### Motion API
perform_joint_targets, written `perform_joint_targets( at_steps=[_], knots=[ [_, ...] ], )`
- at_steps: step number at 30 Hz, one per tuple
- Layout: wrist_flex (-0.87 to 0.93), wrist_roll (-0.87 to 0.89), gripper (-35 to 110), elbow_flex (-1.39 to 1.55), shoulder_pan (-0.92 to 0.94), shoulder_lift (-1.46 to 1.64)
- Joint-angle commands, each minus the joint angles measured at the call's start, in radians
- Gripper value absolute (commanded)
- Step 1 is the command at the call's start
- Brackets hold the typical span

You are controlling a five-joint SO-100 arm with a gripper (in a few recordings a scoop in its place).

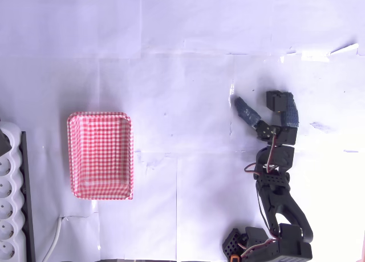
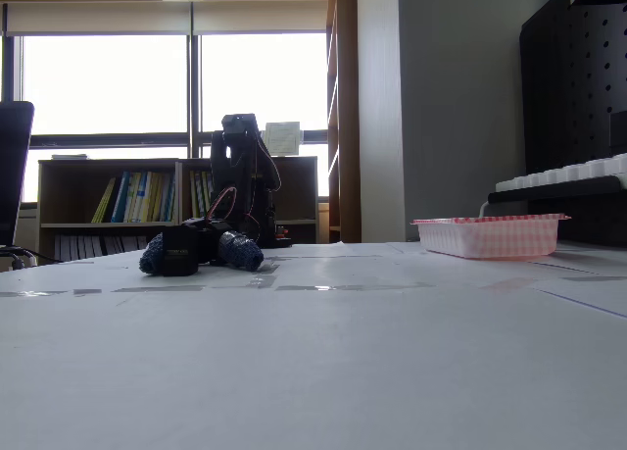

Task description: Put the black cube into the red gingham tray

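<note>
I should put the black cube (image 1: pixel 276 100) into the red gingham tray, so I need to grab it by its sides with my gripper next.
The black cube (image 1: pixel 276 100) rests on the white table at the right of the overhead view. My gripper (image 1: pixel 263 100) is down at table level and open wide, its blue-wrapped fingers (image 1: pixel 247 112) on either side of the cube. The cube lies close against the right finger and well apart from the left one. From the low fixed view the cube (image 2: pixel 180 251) sits between the two blue fingers (image 2: pixel 240 251) of the gripper (image 2: pixel 196 261). The red gingham tray (image 1: pixel 72 153) stands far to the left, with nothing in it; in the fixed view the tray (image 2: pixel 487 236) is at the right.
A white power strip (image 1: pixel 8 199) on a dark rail lies along the left edge beyond the tray, with a white cable (image 1: pixel 54 239) near the tray's lower corner. The arm's base (image 1: pixel 274 242) is at the bottom right. Bare white table (image 1: pixel 182 136) separates cube and tray.
</note>
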Motion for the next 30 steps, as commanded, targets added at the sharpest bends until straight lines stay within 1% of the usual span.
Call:
perform_joint_targets(
  at_steps=[1,5,6,7,14,19,23,25,26,28,30],
  knots=[
    [0.000,-0.015,49,0.044,0.009,0.003],
    [0.000,-0.026,45,0.048,0.011,0.005],
    [-0.005,-0.026,41,0.048,0.011,0.006],
    [-0.005,-0.029,40,0.048,0.012,0.008],
    [-0.017,-0.049,12,0.051,0.009,0.011],
    [-0.011,-0.054,0,0.054,0.002,0.008],
    [0.035,-0.031,0,0.051,-0.006,0.005],
    [0.129,-0.002,0,0.041,-0.009,-0.041],
    [0.219,0.015,0,0.041,-0.012,-0.084],
    [0.515,0.061,0,0.063,-0.015,-0.202],
    [0.939,0.100,0,0.138,-0.026,-0.347]
  ],
)
